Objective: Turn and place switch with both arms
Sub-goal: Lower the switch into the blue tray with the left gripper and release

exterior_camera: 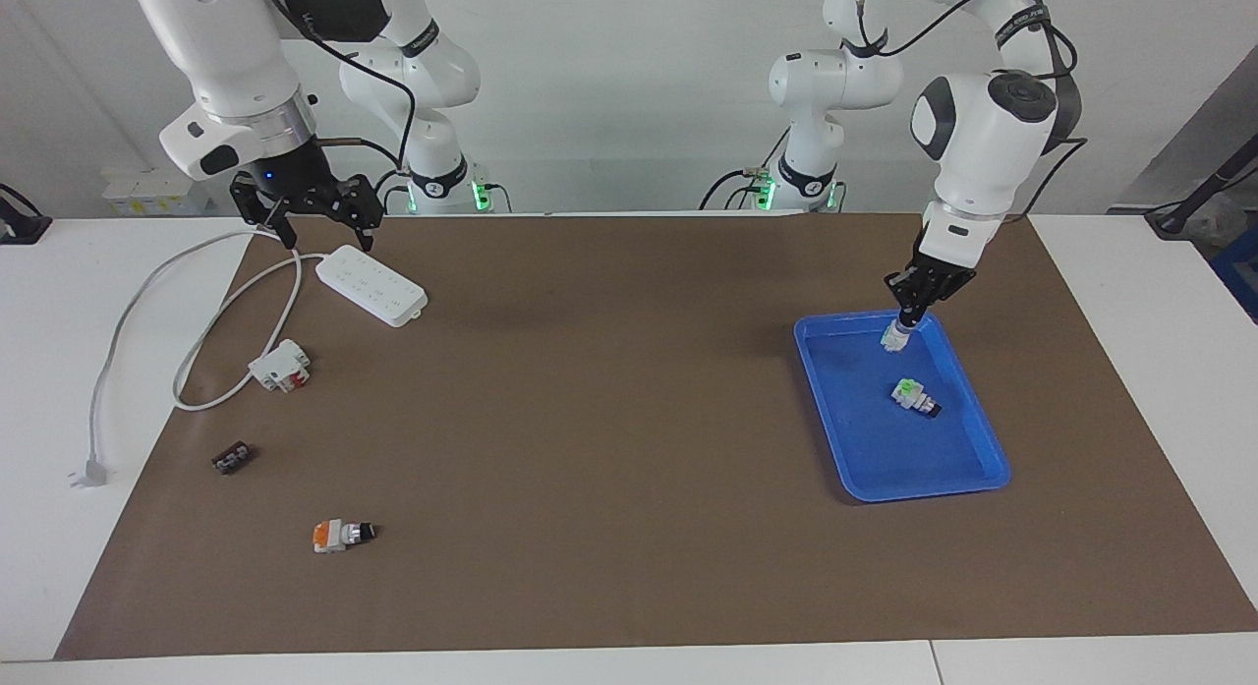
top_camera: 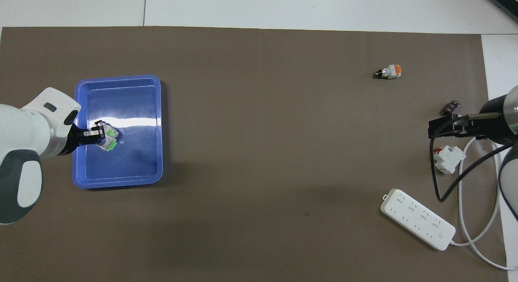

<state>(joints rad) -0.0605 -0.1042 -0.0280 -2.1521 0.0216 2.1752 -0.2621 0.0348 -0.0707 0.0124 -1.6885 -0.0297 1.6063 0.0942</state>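
The held switch (top_camera: 107,142) is hanging over the other switch in the blue tray (top_camera: 128,160), so my left gripper should keep its hold for now. It needs to lower about 6 cm and move about 4 cm across, to the side of the other switch, before it lets go.
My left gripper (exterior_camera: 910,312) is shut on a switch (exterior_camera: 892,339) by its knob end, the white body and green block (top_camera: 110,144) hanging down over the blue tray (exterior_camera: 824,410). In the overhead view it partly covers a second switch (top_camera: 104,128), which lies in the tray with its green block up (exterior_camera: 914,397). A third switch (exterior_camera: 340,535) with an orange block lies on the brown mat toward the right arm's end (top_camera: 389,71). My right gripper (exterior_camera: 329,239) hangs open and empty above the cable beside the power strip (exterior_camera: 371,285).
A white power strip (top_camera: 417,218) with its looping cable and plug (exterior_camera: 88,472) lies near the right arm's base. A white-and-red block (exterior_camera: 280,364) and a small black terminal strip (exterior_camera: 232,458) sit on the mat farther out.
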